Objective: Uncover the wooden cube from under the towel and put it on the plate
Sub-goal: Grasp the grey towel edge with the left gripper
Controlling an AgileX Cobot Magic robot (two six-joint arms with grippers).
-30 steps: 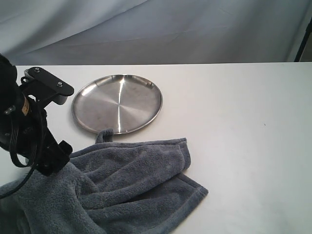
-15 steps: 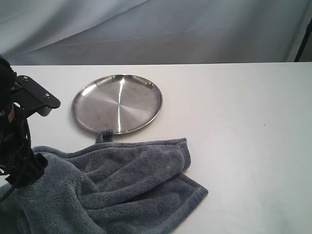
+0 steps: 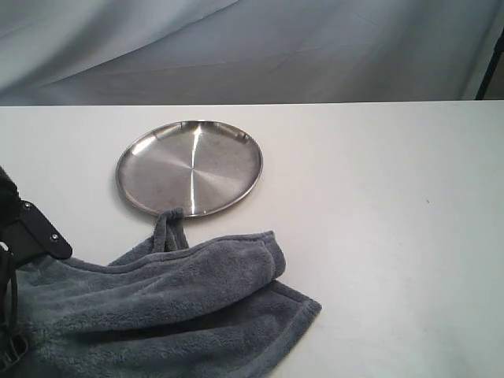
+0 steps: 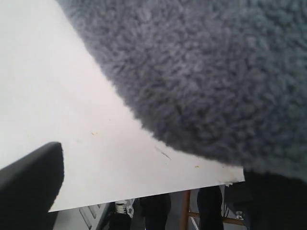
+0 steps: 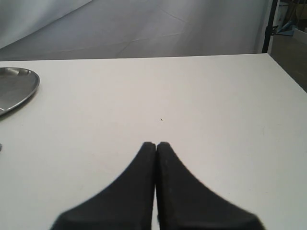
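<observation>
My left gripper should next pick up the towel by its edge (image 3: 55,274). This will uncover the wooden cube that is meant for the plate (image 3: 189,167).
The dark blue-grey towel (image 3: 173,307) lies bunched at the front left of the table, its small loop (image 3: 170,224) touching the near rim of the steel plate (image 3: 189,167). The plate holds nothing. No wooden cube shows in any view. My left arm (image 3: 31,236) is at the left edge over the towel's left end. In the left wrist view the towel (image 4: 206,72) hangs over one finger. The other finger (image 4: 29,187) stands far off, with bare table showing across my left gripper (image 4: 153,165). My right gripper (image 5: 156,143) is shut on nothing, over bare table right of the plate (image 5: 14,86).
The white table (image 3: 378,205) stretches right of the plate and towel. A grey backdrop (image 3: 276,47) hangs behind its far edge. The table's edge (image 4: 144,196) shows in the left wrist view, with legs and a wooden frame below it.
My left arm has moved left and toward the front, almost out of the exterior view. The towel slid left with it and flattened, and its right fold drew in.
</observation>
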